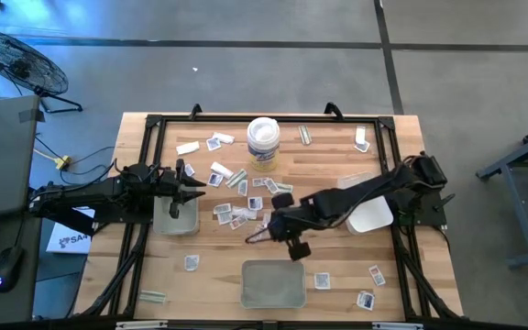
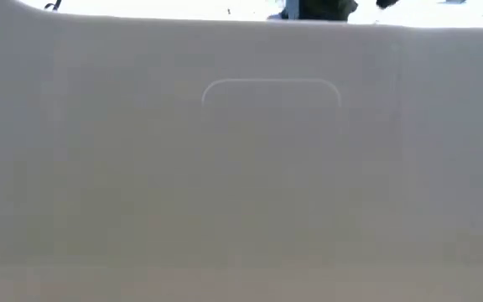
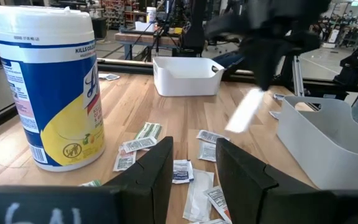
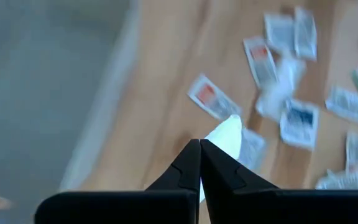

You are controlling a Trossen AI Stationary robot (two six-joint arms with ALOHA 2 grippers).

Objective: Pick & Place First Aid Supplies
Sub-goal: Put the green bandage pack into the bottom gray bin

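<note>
The white strip packet (image 4: 227,140) hangs beside the near grey tray's rim (image 4: 109,106), so my right gripper moves the packet over that tray before it releases the packet.
The first aid supplies (image 1: 236,197) are small white packets and pale strips lying flat in a loose heap mid-table, with strays near the near edge (image 1: 369,275). My right gripper (image 1: 280,232) hovers over the near side of the heap, shut on one white strip packet (image 3: 246,113). My left gripper (image 1: 189,186) stands open at the heap's left side, above the far end of a grey tray (image 1: 177,218); in its wrist view its gripper (image 3: 192,167) has packets (image 3: 182,171) on the table beyond it. My right gripper (image 4: 199,152) pinches the white strip packet between its two fingers by one end (image 4: 219,146); the other end (image 4: 232,124) sticks out past the fingertips. The packet is lifted clear and hangs slanting below the gripper (image 3: 263,62) above the table.
A white cylindrical tub (image 1: 263,144) stands behind the heap. A second grey tray (image 1: 273,284) sits at the near edge, and a white bin (image 1: 372,218) lies under my right arm. The low view is filled by a pale tray wall (image 2: 241,168).
</note>
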